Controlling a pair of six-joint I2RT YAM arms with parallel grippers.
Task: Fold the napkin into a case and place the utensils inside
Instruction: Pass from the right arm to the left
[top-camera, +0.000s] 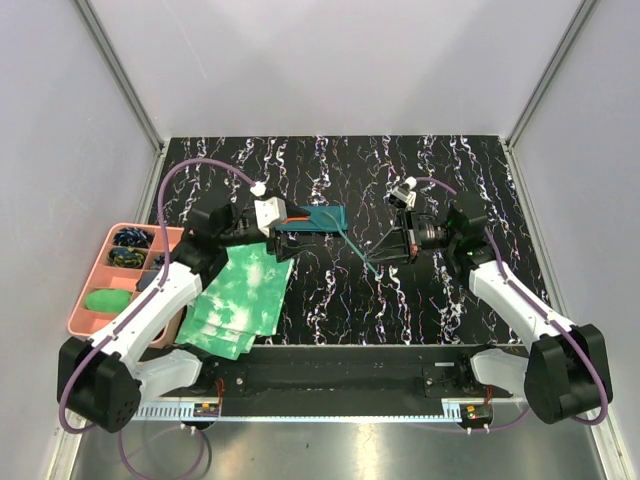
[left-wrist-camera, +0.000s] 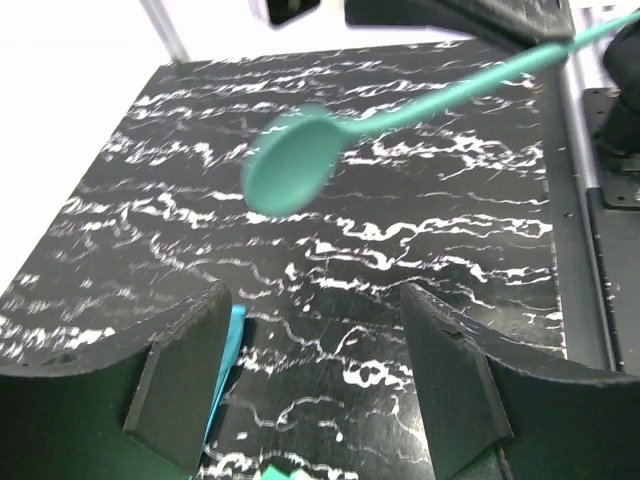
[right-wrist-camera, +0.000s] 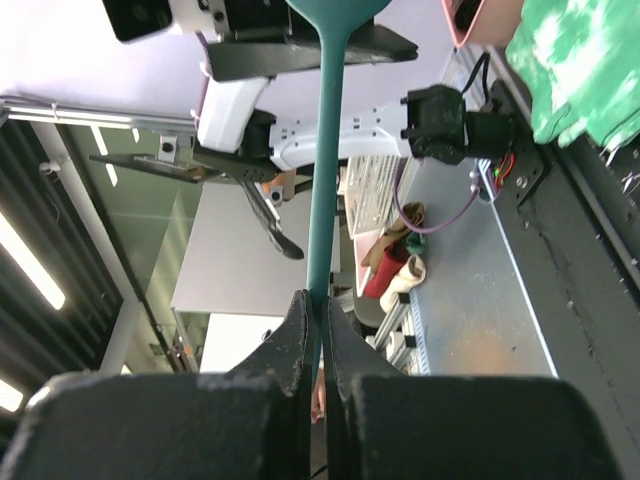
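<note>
I should next grab the teal spoon by its round bowl (top-camera: 328, 216) (left-wrist-camera: 290, 160) with my left gripper. The spoon's handle then stays free to slide into the napkin case.
The dark teal case (top-camera: 322, 217) lies flat on the black marbled table, with the thin orange-red utensil (top-camera: 299, 221) showing at its left end. My left gripper (top-camera: 283, 237) stands open at that end. In the left wrist view its fingers (left-wrist-camera: 185, 375) are wide apart over bare table, and a teal cloth edge (left-wrist-camera: 232, 345) lies beside the left one. My right gripper (right-wrist-camera: 316, 305) is shut on the handle of the teal spoon (right-wrist-camera: 322, 180). The spoon (top-camera: 352, 246) hangs above the table, and its round bowl (left-wrist-camera: 290, 160) points toward the left gripper.
Light green tie-dye cloths (top-camera: 245, 295) are stacked at the front left, beside a pink compartment tray (top-camera: 80, 318) holding small items. White walls and metal posts enclose the table. The arm bases sit along the near edge.
</note>
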